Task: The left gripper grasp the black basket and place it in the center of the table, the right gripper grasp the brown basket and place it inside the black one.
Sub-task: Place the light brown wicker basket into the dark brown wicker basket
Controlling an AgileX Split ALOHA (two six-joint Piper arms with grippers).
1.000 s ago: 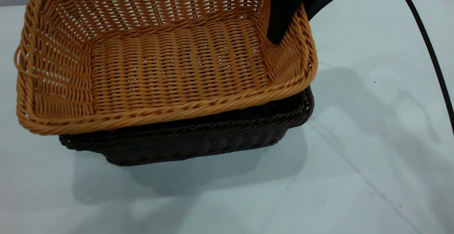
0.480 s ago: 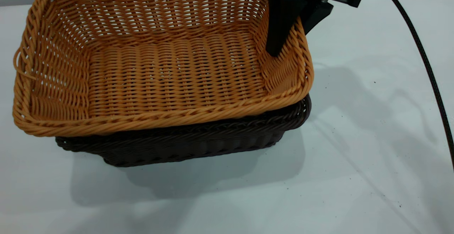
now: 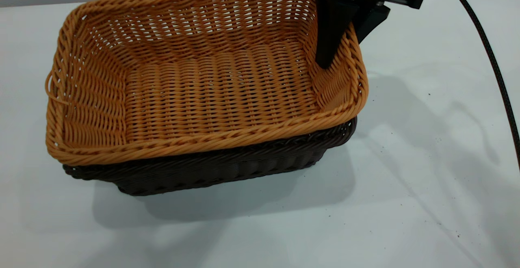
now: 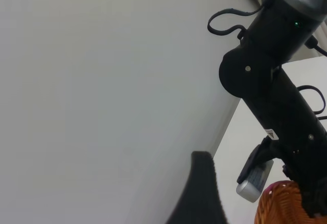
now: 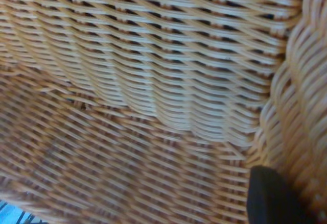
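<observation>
The brown basket's near rim [image 3: 209, 142] rests along the black basket's rim with its base inside, so the brown basket would stay nested and it is time for my right gripper to open.
The brown basket [image 3: 211, 85] sits tilted over the black basket [image 3: 227, 166] on the table [image 3: 406, 158], its near rim just above the black rim. My right gripper [image 3: 344, 45] is shut on the brown basket's right short wall, one finger [image 3: 327, 40] inside and the other outside. In the right wrist view the brown weave [image 5: 153, 106] fills the picture, with one finger [image 5: 271, 196] against the wall. My left gripper is out of the exterior view. In the left wrist view one of its fingers [image 4: 203, 183] points at a pale wall, held away from the baskets, with nothing in it.
A black cable [image 3: 493, 61] runs down the table's right side. The right arm [image 4: 276, 81] with its green light and a bit of the brown basket [image 4: 278, 206] show in the left wrist view. Bare table lies in front and to the right.
The right gripper has carried the brown basket to the right and turned it a little, so it now lies more squarely over the black basket. The black basket has moved slightly, its left end nudged toward the front.
</observation>
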